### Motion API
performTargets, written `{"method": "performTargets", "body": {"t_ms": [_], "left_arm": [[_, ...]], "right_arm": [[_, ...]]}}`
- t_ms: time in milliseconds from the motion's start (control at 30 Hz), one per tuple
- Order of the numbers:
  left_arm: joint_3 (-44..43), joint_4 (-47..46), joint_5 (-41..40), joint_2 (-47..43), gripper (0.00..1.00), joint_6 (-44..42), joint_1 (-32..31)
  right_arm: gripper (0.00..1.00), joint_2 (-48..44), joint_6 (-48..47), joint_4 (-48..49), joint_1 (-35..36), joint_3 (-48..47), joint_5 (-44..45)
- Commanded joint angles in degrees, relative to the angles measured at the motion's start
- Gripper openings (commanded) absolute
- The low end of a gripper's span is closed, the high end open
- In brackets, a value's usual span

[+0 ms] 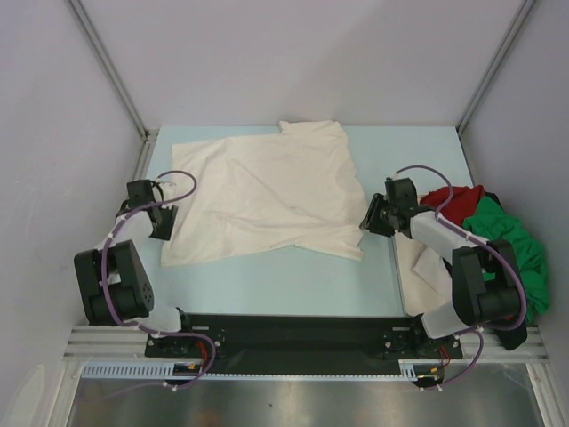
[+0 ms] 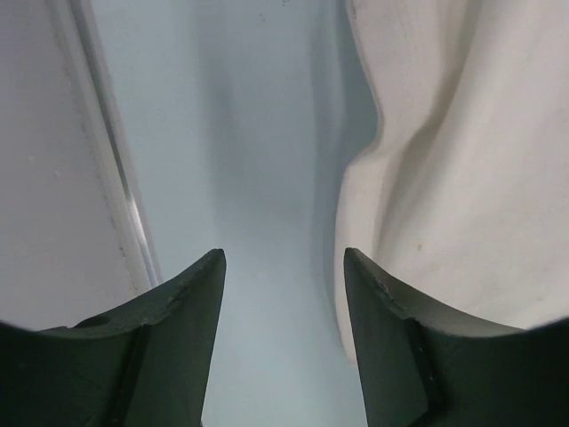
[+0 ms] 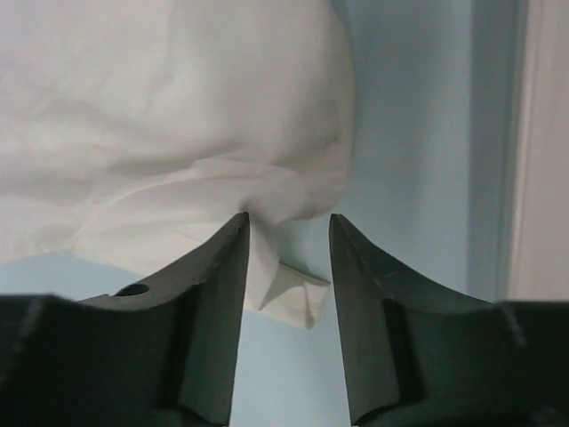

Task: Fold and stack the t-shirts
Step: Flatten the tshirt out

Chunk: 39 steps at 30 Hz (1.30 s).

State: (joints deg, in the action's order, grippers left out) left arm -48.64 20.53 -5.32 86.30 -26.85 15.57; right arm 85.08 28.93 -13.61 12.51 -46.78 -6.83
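Note:
My right gripper grabs the cream t-shirt (image 1: 267, 196) by its folded corner (image 1: 356, 248) next, to draw the t-shirt flat and fold that edge of the t-shirt over.
The cream t-shirt (image 1: 267, 196) lies spread out and wrinkled on the light blue table (image 1: 267, 285). My left gripper (image 1: 164, 224) is open and empty at the shirt's left edge; in the left wrist view (image 2: 284, 260) the cream cloth (image 2: 462, 160) lies by the right finger. My right gripper (image 1: 368, 219) is open at the shirt's right edge; in the right wrist view (image 3: 289, 222) a folded cream corner (image 3: 289, 298) lies between the jaws, against the left finger. The red shirt (image 1: 453, 203) and the green shirt (image 1: 520, 253) lie bunched at the right.
A piece of white cloth (image 1: 420, 265) lies under the right arm. Metal frame posts (image 1: 107, 62) and grey walls enclose the table. A raised rail (image 2: 116, 178) runs along the table's left edge, close to my left gripper.

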Motion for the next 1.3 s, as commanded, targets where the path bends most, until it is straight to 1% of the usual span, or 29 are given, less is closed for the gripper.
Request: {"method": "performTargets", "body": {"t_ms": [0,33,100,133,200,233,333,433,567,633,767,833,867,933,967,1000,1033,1100,1133,1200,1233,1267], "left_arm": [[0.64,2.22,4.87,-9.11,0.62,-5.13,0.33],[1.61,2.84,9.15,-11.31,0.62,-8.27,0.07],[4.60,5.11,12.16,-16.50,0.63,-11.80,-0.19],[5.57,6.35,14.87,-17.91,0.63,-15.65,-0.54],[8.54,9.59,16.48,-20.72,0.63,-19.71,-0.72],[9.70,10.22,16.83,-21.34,0.63,-23.04,-0.81],[14.44,9.97,15.00,-23.54,0.63,-27.27,-1.33],[18.22,7.77,13.15,-24.34,0.65,-29.48,-3.08],[21.30,3.03,9.99,-22.94,0.67,-30.01,-4.76],[22.01,0.13,8.14,-21.62,0.68,-29.40,-5.11],[22.54,-2.86,7.35,-18.72,0.67,-28.00,-5.64],[23.24,-4.10,6.91,-18.54,0.63,-27.47,-6.17],[23.59,-4.62,6.90,-18.28,0.56,-27.20,-6.26],[23.77,-4.71,7.43,-18.10,0.44,-26.59,-6.43],[23.60,-4.37,7.43,-18.01,0.21,-26.15,-6.43],[23.07,-4.36,7.17,-18.10,0.06,-25.45,-6.43],[22.72,-4.45,6.82,-18.45,0.00,-23.62,-6.43],[21.49,-3.40,5.50,-20.46,0.00,-22.20,-6.34],[21.05,-2.44,5.58,-21.52,0.00,-21.50,-6.08],[19.91,1.25,5.50,-24.50,0.00,-21.14,-5.73],[19.73,2.57,5.50,-27.65,0.00,-21.22,-5.21],[19.64,4.93,5.50,-29.51,0.00,-21.40,-5.03]], "right_arm": [[0.48,-1.57,-2.82,-4.05,-0.12,-3.05,3.31],[0.51,-2.28,-3.35,-4.84,0.23,-3.14,4.62],[0.54,-3.86,-3.61,-7.39,1.37,-2.79,6.12],[0.55,-5.43,-3.79,-9.05,1.81,-2.35,6.74],[0.55,-7.28,-3.79,-10.47,3.38,-1.47,8.31],[0.54,-9.21,-3.88,-11.43,4.00,-0.25,8.32],[0.53,-12.12,-2.74,-12.06,7.87,2.21,7.97],[0.56,-12.04,-2.12,-10.92,9.81,3.98,7.71],[0.57,-8.62,-2.30,-7.85,9.99,4.77,7.36],[0.57,-5.90,-3.00,-5.22,9.99,5.12,5.09],[0.53,-0.71,-3.70,-2.40,10.07,4.95,2.97],[0.44,1.05,-3.35,-1.17,10.16,5.56,1.12],[0.31,1.40,-3.09,-0.64,10.25,6.00,0.60],[0.14,0.97,-2.65,-0.54,10.16,7.14,0.24],[0.06,0.18,-2.04,-1.07,10.16,7.32,0.41],[0.00,-0.78,-1.86,-1.85,10.16,7.58,0.76],[0.00,-3.75,-1.51,-4.30,10.16,7.67,1.11],[0.00,-7.28,-1.16,-8.08,10.51,7.41,1.82],[0.00,-9.56,-1.15,-13.06,10.78,7.15,2.08],[0.00,-16.41,0.07,-18.27,11.48,6.53,1.82],[0.00,-18.78,0.77,-22.82,12.70,6.70,1.47],[0.00,-24.12,1.82,-24.96,13.67,6.88,1.03]]}}
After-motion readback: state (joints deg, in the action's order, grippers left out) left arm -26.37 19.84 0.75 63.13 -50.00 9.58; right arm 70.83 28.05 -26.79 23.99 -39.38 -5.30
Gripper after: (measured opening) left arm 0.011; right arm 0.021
